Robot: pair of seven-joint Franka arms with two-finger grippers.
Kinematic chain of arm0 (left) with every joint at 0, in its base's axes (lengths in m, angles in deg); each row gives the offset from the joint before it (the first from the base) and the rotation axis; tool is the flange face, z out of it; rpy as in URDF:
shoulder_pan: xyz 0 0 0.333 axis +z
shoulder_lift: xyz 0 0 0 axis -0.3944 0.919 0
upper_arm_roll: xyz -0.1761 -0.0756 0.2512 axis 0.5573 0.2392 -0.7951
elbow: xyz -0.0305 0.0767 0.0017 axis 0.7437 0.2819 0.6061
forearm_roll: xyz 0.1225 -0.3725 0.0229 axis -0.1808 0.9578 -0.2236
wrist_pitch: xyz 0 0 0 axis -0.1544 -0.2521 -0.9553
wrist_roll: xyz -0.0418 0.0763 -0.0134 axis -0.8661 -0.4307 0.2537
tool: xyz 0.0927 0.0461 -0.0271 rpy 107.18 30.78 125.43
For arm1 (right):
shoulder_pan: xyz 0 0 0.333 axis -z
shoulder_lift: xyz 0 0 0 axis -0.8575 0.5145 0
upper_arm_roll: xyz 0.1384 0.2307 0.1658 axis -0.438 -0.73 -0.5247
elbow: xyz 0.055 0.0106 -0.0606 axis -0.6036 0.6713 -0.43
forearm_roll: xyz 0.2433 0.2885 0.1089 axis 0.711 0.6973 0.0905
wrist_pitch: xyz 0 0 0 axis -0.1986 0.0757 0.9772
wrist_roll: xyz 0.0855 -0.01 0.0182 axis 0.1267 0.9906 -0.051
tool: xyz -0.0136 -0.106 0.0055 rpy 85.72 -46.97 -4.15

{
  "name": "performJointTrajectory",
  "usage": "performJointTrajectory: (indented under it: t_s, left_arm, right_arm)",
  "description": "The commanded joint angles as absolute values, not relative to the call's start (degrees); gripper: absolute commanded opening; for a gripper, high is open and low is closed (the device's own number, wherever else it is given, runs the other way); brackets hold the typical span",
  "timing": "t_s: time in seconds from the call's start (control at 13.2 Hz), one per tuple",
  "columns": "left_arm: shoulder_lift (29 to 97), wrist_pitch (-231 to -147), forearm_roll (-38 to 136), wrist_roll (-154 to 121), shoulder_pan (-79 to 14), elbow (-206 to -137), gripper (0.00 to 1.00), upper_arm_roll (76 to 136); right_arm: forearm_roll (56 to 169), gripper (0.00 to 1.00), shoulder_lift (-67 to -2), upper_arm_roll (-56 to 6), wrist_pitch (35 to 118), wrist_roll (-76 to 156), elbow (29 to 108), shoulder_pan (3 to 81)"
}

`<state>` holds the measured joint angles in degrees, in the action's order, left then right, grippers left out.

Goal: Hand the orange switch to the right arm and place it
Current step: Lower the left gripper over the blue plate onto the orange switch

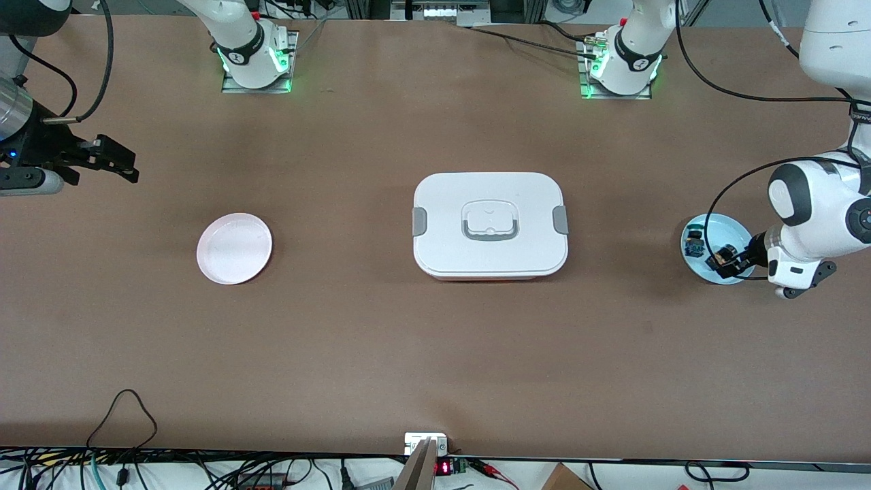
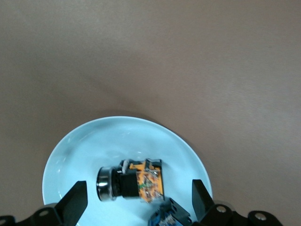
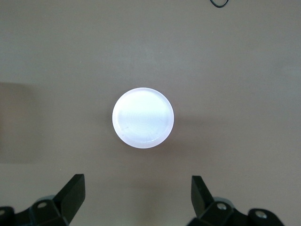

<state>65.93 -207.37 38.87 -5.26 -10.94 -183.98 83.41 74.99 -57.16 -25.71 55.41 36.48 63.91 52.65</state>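
Note:
Next, my left gripper grabs the silver round end and orange back of the orange switch [image 2: 136,181] to pass it to my right arm.
The orange switch [image 2: 136,181], with a black body, a silver round end and an orange part, lies on its side in the light blue plate [image 2: 94,146]. My left gripper [image 2: 138,202] is open just above it, with one finger on each side, not touching it. In the front view the left gripper [image 1: 729,262] hangs over the light blue plate [image 1: 701,228] at the left arm's end of the table. My right gripper [image 1: 126,167] is open and empty, up in the air at the right arm's end; it waits. Its wrist view shows its gripper [image 3: 138,197] open above the empty pale pink plate.
A blue and teal component [image 2: 169,217] lies in the same blue plate beside the switch, also in the front view [image 1: 694,245]. An empty pale pink plate [image 1: 234,248] [image 3: 143,117] sits toward the right arm's end. A closed white lunch box [image 1: 490,224] stands mid-table.

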Motion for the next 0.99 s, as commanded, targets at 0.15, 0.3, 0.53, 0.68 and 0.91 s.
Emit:
performJointTrajectory:
  t_s: [0.15, 0.3, 0.53, 0.68, 0.91]
  left_arm:
    - [66.7, -214.9, 39.4, -6.4, -9.3, -188.1, 0.98, 83.7]
    - [66.8, -214.9, 39.4, -6.3, -9.3, -188.5, 0.98, 83.8]
    - [67.7, -215.0, 39.4, -6.4, -9.3, -188.7, 0.93, 83.8]
    - [68.4, -215.0, 39.4, -6.3, -9.4, -188.4, 0.64, 83.8]
    - [68.5, -214.7, 39.4, -6.4, -9.6, -188.1, 0.4, 83.8]
  right_arm:
    - [75.2, 1.0, -57.0, -25.6, 54.7, 36.4, 63.4, 52.4]
    - [75.2, 1.0, -56.9, -25.6, 54.6, 36.5, 63.4, 52.4]
    - [75.2, 1.0, -57.0, -25.6, 54.7, 36.4, 63.4, 52.4]
    - [75.2, 1.0, -57.0, -25.6, 54.7, 36.4, 63.4, 52.4]
    - [75.2, 1.0, -57.0, -25.6, 54.7, 36.3, 63.4, 52.4]
